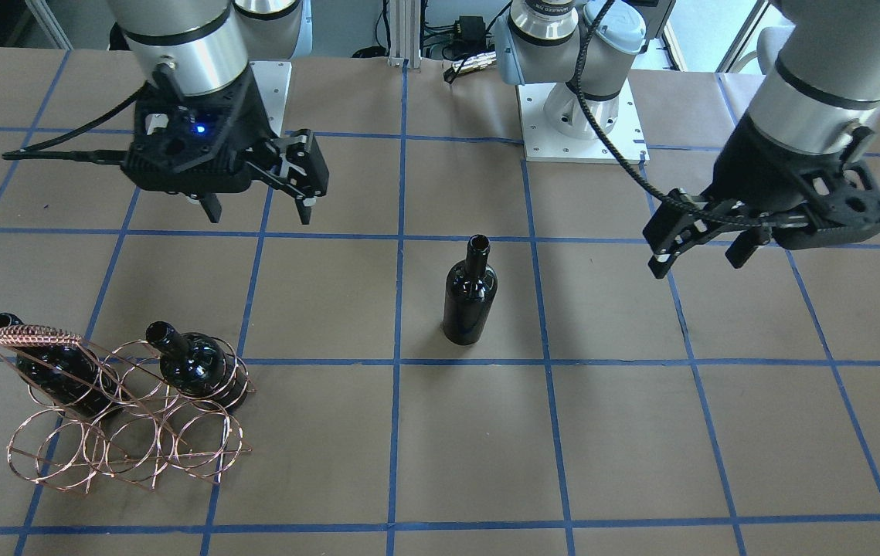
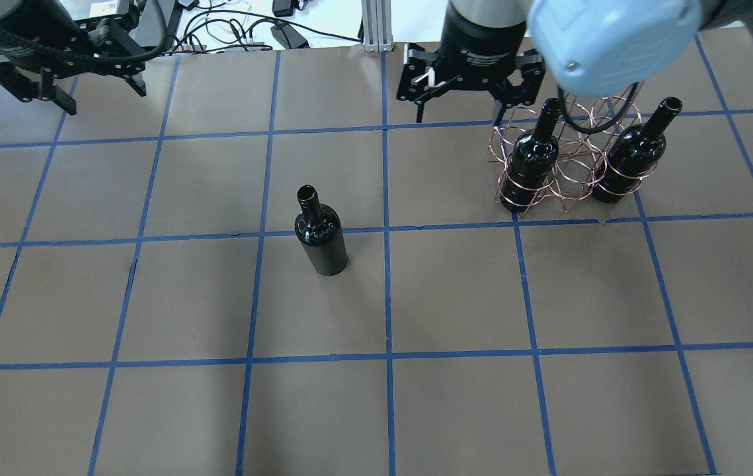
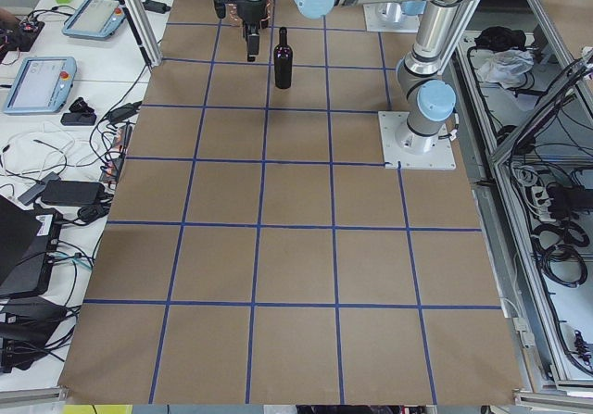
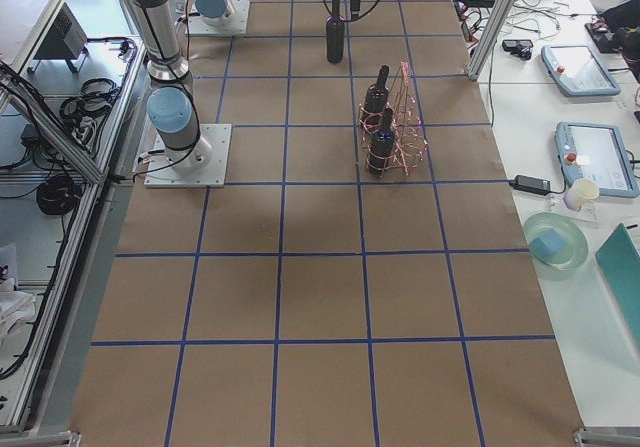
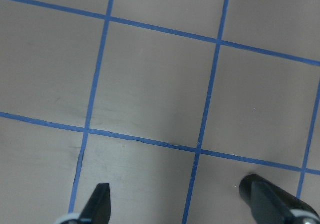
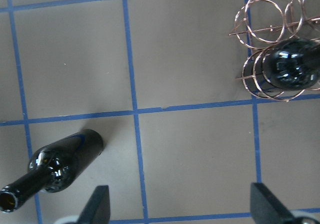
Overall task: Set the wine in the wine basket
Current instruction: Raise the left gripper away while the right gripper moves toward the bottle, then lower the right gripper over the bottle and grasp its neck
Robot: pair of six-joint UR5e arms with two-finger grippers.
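Observation:
My right gripper grabs the lone bottle by its slim neck [image 1: 477, 255] next, since the bottle's body [image 1: 470, 305] is wide and round.
A glossy black wine bottle [image 1: 470, 293] stands upright alone near the table's middle, also in the overhead view [image 2: 320, 239] and the right wrist view [image 6: 60, 163]. The copper wire wine basket [image 1: 127, 436] [image 2: 574, 173] holds two more black bottles [image 2: 531, 158] [image 2: 634, 153] in its outer rings, with the ring between them empty. My right gripper [image 1: 258, 212] [image 2: 459, 116] hangs open and empty above the table, between the lone bottle and the basket. My left gripper [image 1: 698, 259] [image 2: 102, 94] is open and empty, raised well off to the bottle's other side.
The left arm's white base plate [image 1: 582, 123] is bolted to the table behind the lone bottle. Blue tape lines grid the brown table. Tablets [image 4: 575, 67] and a green bowl [image 4: 555, 239] lie on a side bench beyond the table's edge.

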